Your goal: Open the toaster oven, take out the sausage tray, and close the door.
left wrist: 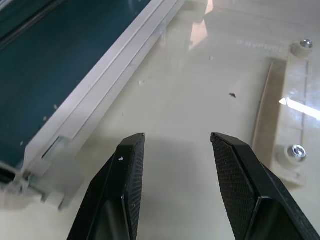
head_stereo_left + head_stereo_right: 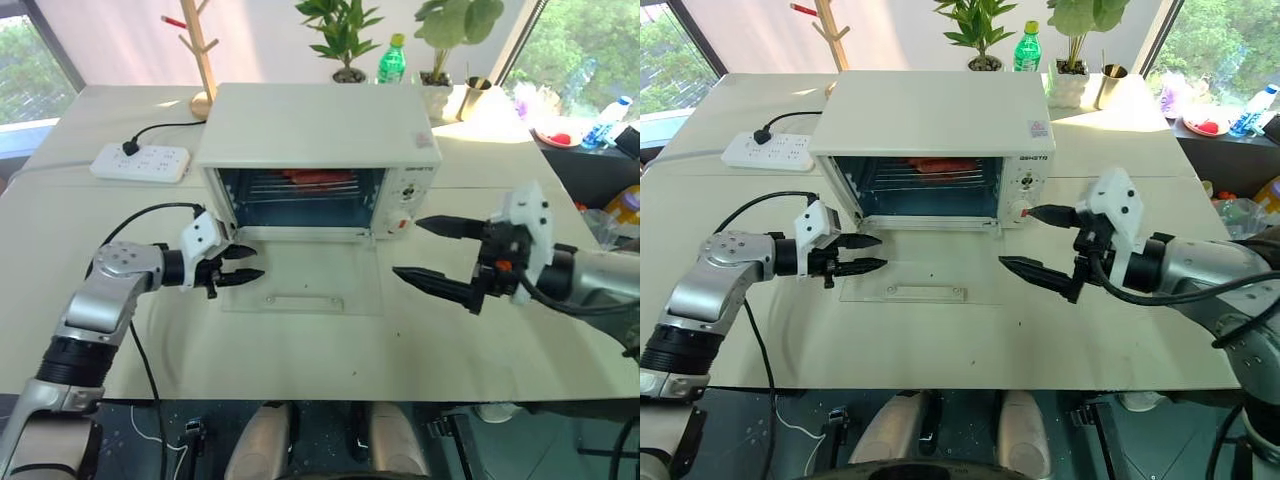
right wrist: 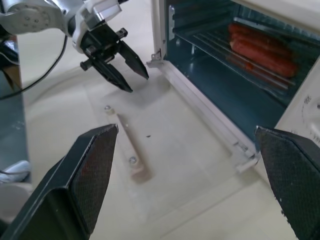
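Note:
The oven's sides surround the tray and its sausages lie loose, so my right gripper should grab the tray by its near rim (image 2: 300, 200) next.
The white toaster oven (image 2: 320, 125) stands at the middle of the table. Its glass door (image 2: 312, 278) is down flat on the tabletop, white bar handle (image 2: 304, 301) toward me. Inside, the sausage tray (image 3: 260, 50) sits on the upper rack with red sausages on it. My left gripper (image 2: 258, 262) hovers over the door's left corner, by the hinge, open and holding nothing. My right gripper (image 2: 406, 247) is open wide in front of the oven's right control panel, above the door's right edge, also empty. Seen from the right wrist, the left gripper (image 3: 132, 75) is beside the oven's left hinge.
A white power strip (image 2: 141, 161) with a black cord lies left of the oven. Behind the oven are a wooden stand (image 2: 200, 50), potted plants (image 2: 345, 30), a green bottle (image 2: 392, 60) and a cup (image 2: 473, 97). Bare tabletop lies in front of the door.

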You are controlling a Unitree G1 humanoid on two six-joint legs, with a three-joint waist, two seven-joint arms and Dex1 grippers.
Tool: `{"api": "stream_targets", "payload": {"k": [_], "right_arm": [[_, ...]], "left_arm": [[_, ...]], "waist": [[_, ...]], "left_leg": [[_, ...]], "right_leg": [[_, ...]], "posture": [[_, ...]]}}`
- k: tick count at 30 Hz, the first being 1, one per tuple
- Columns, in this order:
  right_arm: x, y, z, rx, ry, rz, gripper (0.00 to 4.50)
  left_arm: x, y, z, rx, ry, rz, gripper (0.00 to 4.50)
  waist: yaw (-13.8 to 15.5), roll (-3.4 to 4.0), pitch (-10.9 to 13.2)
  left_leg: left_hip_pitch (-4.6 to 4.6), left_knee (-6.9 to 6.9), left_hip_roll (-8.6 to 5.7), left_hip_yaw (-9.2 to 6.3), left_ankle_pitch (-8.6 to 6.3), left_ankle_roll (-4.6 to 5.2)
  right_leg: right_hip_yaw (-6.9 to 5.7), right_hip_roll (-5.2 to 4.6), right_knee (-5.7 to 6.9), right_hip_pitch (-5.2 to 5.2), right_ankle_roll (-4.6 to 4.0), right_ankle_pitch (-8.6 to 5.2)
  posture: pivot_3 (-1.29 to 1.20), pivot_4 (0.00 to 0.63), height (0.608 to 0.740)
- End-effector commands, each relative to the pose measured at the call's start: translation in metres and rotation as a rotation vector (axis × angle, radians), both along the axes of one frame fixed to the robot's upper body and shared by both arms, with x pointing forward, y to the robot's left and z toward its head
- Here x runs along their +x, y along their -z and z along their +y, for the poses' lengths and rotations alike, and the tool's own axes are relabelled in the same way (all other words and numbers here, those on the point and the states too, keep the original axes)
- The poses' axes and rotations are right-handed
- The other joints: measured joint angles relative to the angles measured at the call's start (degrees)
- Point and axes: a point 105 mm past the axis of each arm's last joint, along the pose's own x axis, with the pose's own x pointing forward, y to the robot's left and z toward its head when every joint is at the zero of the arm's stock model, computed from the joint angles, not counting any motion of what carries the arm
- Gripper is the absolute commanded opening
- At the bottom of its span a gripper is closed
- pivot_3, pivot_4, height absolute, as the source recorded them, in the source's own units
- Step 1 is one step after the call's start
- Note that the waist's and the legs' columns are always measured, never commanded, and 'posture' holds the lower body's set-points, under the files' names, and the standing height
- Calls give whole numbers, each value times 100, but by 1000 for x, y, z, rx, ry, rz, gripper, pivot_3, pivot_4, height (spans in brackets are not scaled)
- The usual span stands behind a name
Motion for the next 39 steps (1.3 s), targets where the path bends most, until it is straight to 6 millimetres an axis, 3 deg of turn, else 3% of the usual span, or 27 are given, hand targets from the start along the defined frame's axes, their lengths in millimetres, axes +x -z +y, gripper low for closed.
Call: {"api": "stream_targets", "payload": {"k": [1, 3, 4, 6, 9, 13, 17, 25, 39], "right_arm": [[12, -5, 13, -44, 22, -106, 4500], [24, -3, 22, -88, 42, -165, 4500], [31, -2, 26, -100, 56, -187, 4500], [42, 0, 34, -142, 75, -248, 4500], [57, 7, 45, -227, 90, -344, 4500], [76, 12, 72, -279, 74, -448, 4500], [92, 16, 94, -336, 74, -539, 4500], [123, 26, 122, -467, 52, -678, 4500], [138, 42, 137, -520, 30, -721, 4500]], "left_arm": [[-1, -3, -3, -1, -5, -23, 2211], [-6, -12, -1, -30, -8, -13, 2211], [-10, -20, 0, -62, -9, 4, 2446], [-20, -38, 1, -136, 4, 37, 3100], [-34, -67, 1, -238, 20, 72, 4458], [-45, -100, 4, -319, 31, 106, 4458], [-48, -112, 7, -333, 40, 135, 4458], [-27, -113, 22, -253, 3, 104, 4458], [-5, -102, 21, -206, 44, 91, 4458]], "waist": [[0, 0, 0], [-10, 0, 0], [-13, 0, 0], [-30, 0, 0], [-30, 0, 1], [-37, 0, 1], [-85, -1, 0], [-167, 0, 0], [-178, 0, 0]], "left_leg": [[0, 0, 0, 0, 0, -1], [0, 0, 0, 0, 1, -1], [0, 0, -1, 1, 0, -1], [-3, 0, 0, 1, 1, -1], [-11, 0, 1, -3, 2, -4], [-10, -1, -2, -4, 6, -10], [-3, -1, -2, -4, 12, -20], [-1, -6, -5, -6, 32, -54], [-2, -11, -4, -4, 37, -64]], "right_leg": [[0, 0, 0, 0, 0, 0], [0, 0, 0, 0, 0, 0], [1, 0, -1, -1, 0, 0], [1, 4, 1, -8, 0, 0], [1, 9, 6, -18, -1, 0], [1, 12, 10, -17, -1, 0], [3, 23, 17, -16, -2, 1], [4, 28, 24, -19, -6, 2], [13, 31, 62, -40, -9, 1]], "posture": [[0, 150, 717], [0, 150, 717], [0, 150, 717], [0, 150, 717], [0, 150, 717], [0, 150, 717], [0, 150, 717], [0, 150, 717], [0, 150, 717]]}}
